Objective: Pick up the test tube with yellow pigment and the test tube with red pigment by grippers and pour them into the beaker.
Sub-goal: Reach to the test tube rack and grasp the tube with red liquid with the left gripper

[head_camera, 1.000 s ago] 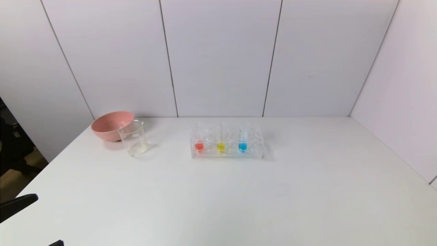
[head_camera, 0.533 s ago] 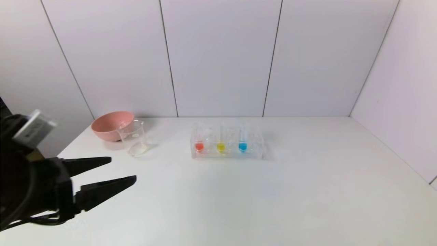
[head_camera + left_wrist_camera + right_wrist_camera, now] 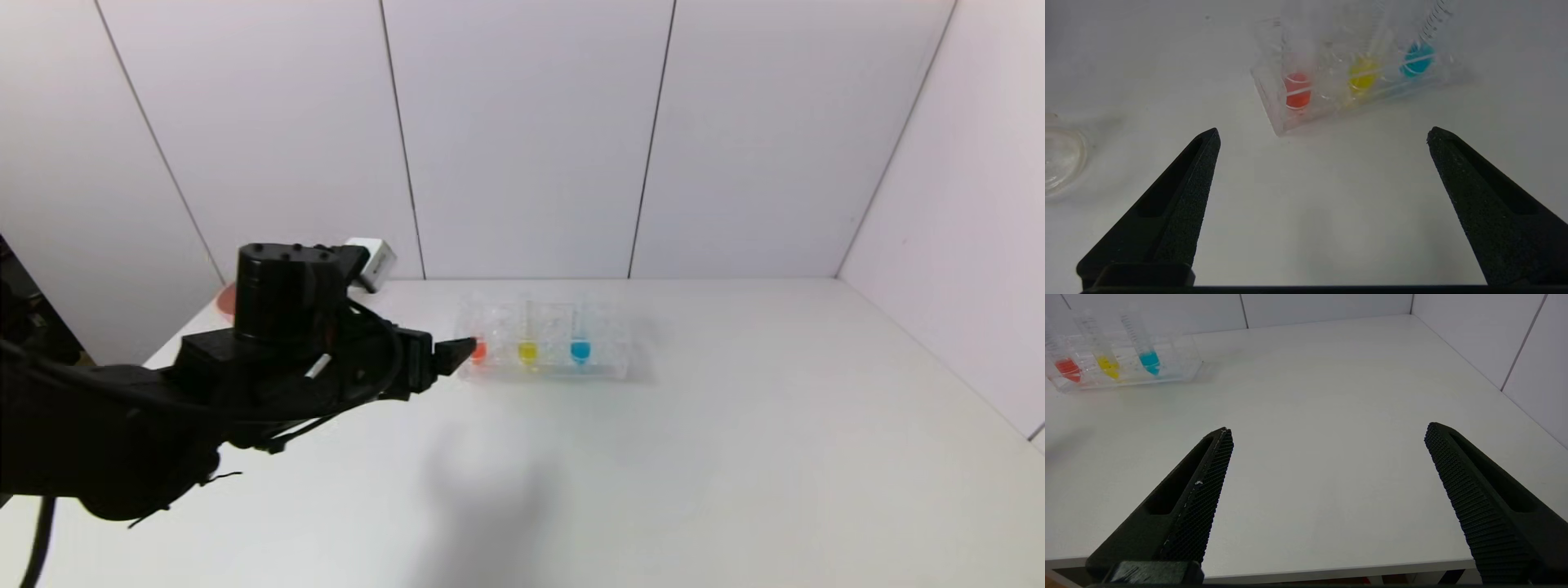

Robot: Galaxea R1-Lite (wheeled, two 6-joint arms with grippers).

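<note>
My left gripper grabs the red test tube by the upper end near its rim next, since the rack closes around the tube's lower half.
The red-pigment test tube [image 3: 479,351] and the yellow-pigment test tube [image 3: 528,352] stand upright in a clear rack [image 3: 604,367] at the table's middle back. My left gripper [image 3: 457,353] is open and empty, with its tips just left of the rack, close to the red tube. In the left wrist view the gripper [image 3: 1323,134] is wide open, with the red tube [image 3: 1297,90] and yellow tube [image 3: 1361,77] ahead of it. The beaker [image 3: 1057,159] shows only there; my left arm hides it in the head view. My right gripper [image 3: 1329,433] is open and empty over the table's near edge.
A tube with blue liquid [image 3: 580,351] stands in the rack right of the yellow one. A sliver of the pink bowl [image 3: 224,298] shows behind my left arm at the back left. The white table [image 3: 735,457] is walled at the back and right.
My left arm has swung up from the lower left and reached forward and right to the rack's left end. It now covers the beaker and bowl. The tubes have not moved.
</note>
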